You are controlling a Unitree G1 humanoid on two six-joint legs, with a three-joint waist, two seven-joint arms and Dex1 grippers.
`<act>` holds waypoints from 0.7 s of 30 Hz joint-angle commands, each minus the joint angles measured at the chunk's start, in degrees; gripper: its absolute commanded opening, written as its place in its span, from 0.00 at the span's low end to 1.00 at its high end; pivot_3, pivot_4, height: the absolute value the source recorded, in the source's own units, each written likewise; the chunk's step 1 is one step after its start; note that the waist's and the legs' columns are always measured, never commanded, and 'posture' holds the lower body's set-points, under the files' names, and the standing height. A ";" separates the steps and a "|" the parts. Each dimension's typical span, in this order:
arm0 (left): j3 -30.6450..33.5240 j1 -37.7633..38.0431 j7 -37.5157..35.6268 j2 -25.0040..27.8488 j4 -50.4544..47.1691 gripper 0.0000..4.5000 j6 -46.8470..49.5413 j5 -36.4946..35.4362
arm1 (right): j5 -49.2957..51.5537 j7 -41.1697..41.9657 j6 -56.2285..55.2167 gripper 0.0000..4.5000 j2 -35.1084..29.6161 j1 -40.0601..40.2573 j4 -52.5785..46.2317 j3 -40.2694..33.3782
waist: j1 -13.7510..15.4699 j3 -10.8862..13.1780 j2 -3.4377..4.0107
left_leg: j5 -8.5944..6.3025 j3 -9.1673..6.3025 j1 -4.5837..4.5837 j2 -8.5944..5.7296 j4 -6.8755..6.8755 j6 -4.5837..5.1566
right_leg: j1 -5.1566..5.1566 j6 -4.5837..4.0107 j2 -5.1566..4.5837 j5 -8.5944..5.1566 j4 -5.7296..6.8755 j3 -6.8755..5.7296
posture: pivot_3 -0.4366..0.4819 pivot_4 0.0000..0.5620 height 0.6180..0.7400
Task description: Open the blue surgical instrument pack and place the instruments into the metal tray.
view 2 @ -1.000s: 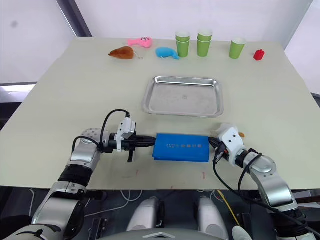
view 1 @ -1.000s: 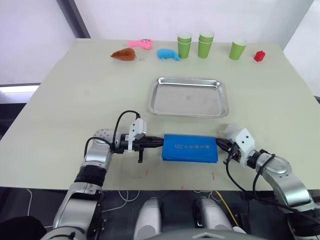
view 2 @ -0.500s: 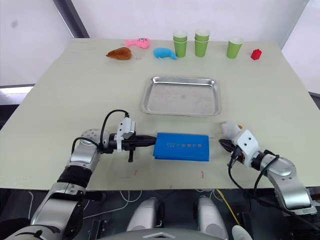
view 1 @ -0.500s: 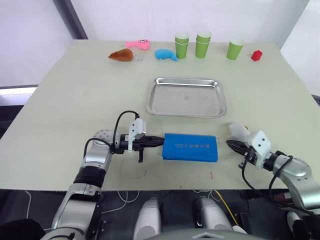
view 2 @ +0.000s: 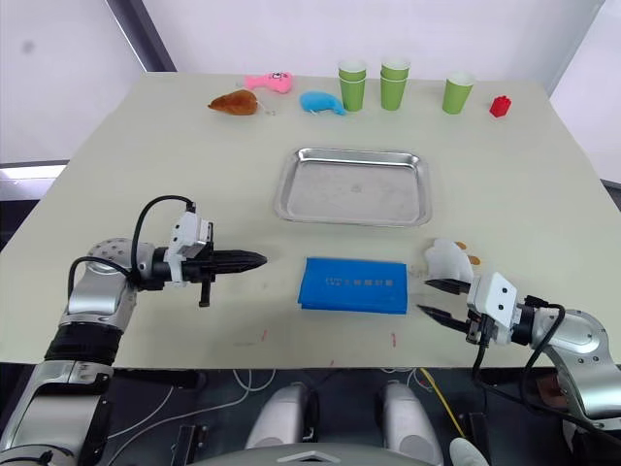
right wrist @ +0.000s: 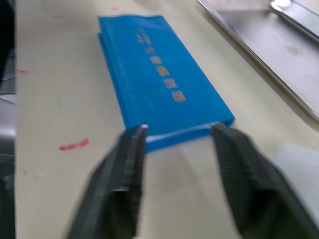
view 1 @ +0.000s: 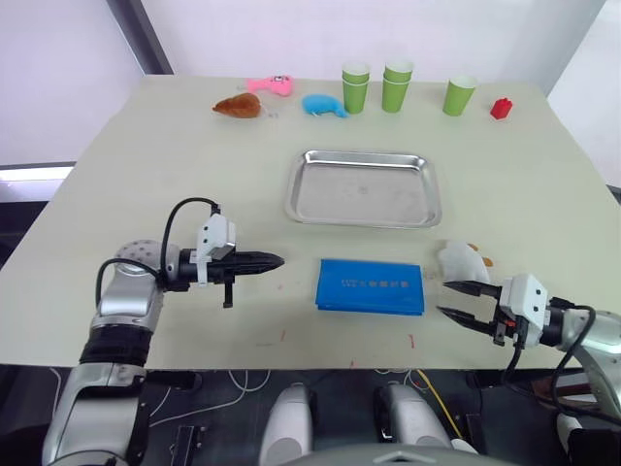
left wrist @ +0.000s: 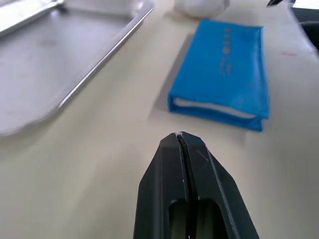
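Note:
Next, my right gripper grabs the blue pack (view 1: pixel 371 286), flat and broad on the tabletop, by its short right end (view 1: pixel 422 290), both covers together, to open it.
The blue surgical instrument pack (view 1: pixel 371 286) lies closed and flat on the table near the front edge, pale lettering up. The instruments are hidden. The empty metal tray (view 1: pixel 364 189) sits just beyond the pack. My left gripper (view 1: pixel 277 260) is shut and empty, a short gap to the left of the pack, pointing at it. In the left wrist view its fingers (left wrist: pixel 178 149) are pressed together, with the pack (left wrist: pixel 227 69) ahead. My right gripper (view 1: pixel 449 299) stands open just off the pack's right end. Its spread jaws frame the pack's (right wrist: pixel 159 74) near edge without touching it.
A white crumpled lump (view 1: pixel 461 260) with an orange bit lies beside the right gripper. Along the far edge stand five green cups (view 1: pixel 393 87), a red block (view 1: pixel 502 108), a blue whale toy (view 1: pixel 325 105), a pink toy (view 1: pixel 270 85) and a brown toy (view 1: pixel 239 105).
Both grippers have drawn back from the pack's ends: the left one went left, the right one went right and toward the front edge and opened. The pack has stayed closed in place.

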 commanded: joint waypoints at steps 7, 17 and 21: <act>0.83 3.19 -5.58 6.74 -17.32 0.85 9.33 -8.66 | -6.04 3.42 -14.47 1.00 2.94 -7.03 7.12 6.99 | 0.21 0.06 0.05 | 0.00 0.03 0.01 -0.01 -0.01 0.00 | 0.00 -0.01 -0.02 -0.01 -0.02 0.01 | 0.48 0.27 1.00; 1.33 6.73 -6.36 12.82 -25.42 0.98 10.17 -15.03 | -12.17 2.49 -30.24 1.00 4.96 -13.08 21.45 10.08 | 0.08 0.09 0.07 | 0.00 0.09 0.05 0.00 -0.01 0.00 | -0.03 -0.02 -0.02 -0.02 0.01 0.06 | 0.48 0.27 1.00; 2.27 7.40 -6.36 12.81 -26.07 0.98 8.81 -17.15 | -12.14 2.73 -33.77 1.00 5.28 -14.80 26.11 10.89 | 0.08 0.09 0.08 | 0.00 0.11 0.06 0.00 0.00 0.00 | -0.03 -0.03 -0.02 -0.01 0.01 0.08 | 0.48 0.27 1.00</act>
